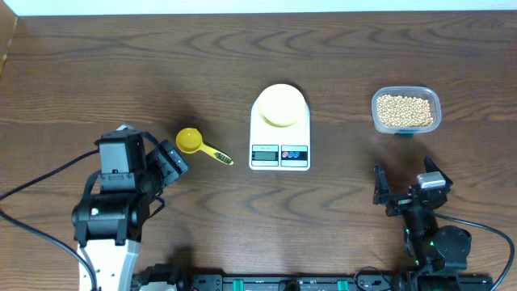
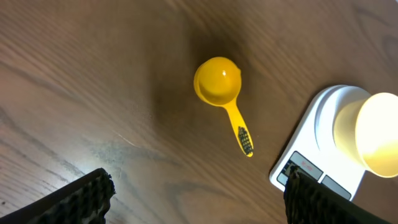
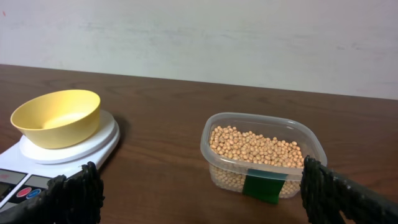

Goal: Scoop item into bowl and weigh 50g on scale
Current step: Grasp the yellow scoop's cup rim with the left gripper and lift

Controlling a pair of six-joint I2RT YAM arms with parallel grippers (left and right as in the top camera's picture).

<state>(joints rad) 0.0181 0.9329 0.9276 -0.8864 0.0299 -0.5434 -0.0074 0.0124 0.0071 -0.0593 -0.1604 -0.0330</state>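
Note:
My left gripper will go to the yellow scoop and grab it by its cup rim [image 1: 190,141] [image 2: 217,82]. The scoop's handle then stays free to hand over to my right gripper.
The pale-yellow bowl [image 1: 280,105] [image 3: 59,115] stands empty on the white scale [image 1: 279,147] [image 3: 93,146] at mid-table. The beige beans [image 1: 404,109] [image 3: 255,146] fill a clear tub [image 1: 432,103] [image 3: 217,127] at the right. A bright yellow scoop [image 1: 198,145] [image 2: 217,81] lies on the table left of the scale, its handle pointing toward the scale. My left gripper [image 1: 171,159] [image 2: 199,186] hovers open just left of the scoop, nothing between its fingers. My right gripper [image 1: 404,176] [image 3: 199,180] is open and empty, in front of the tub and apart from it.
A green label [image 3: 264,185] marks the tub's near wall. A pale wall runs behind the table's far edge [image 3: 249,90]. Cables loop from both arms' wrists out to the sides.

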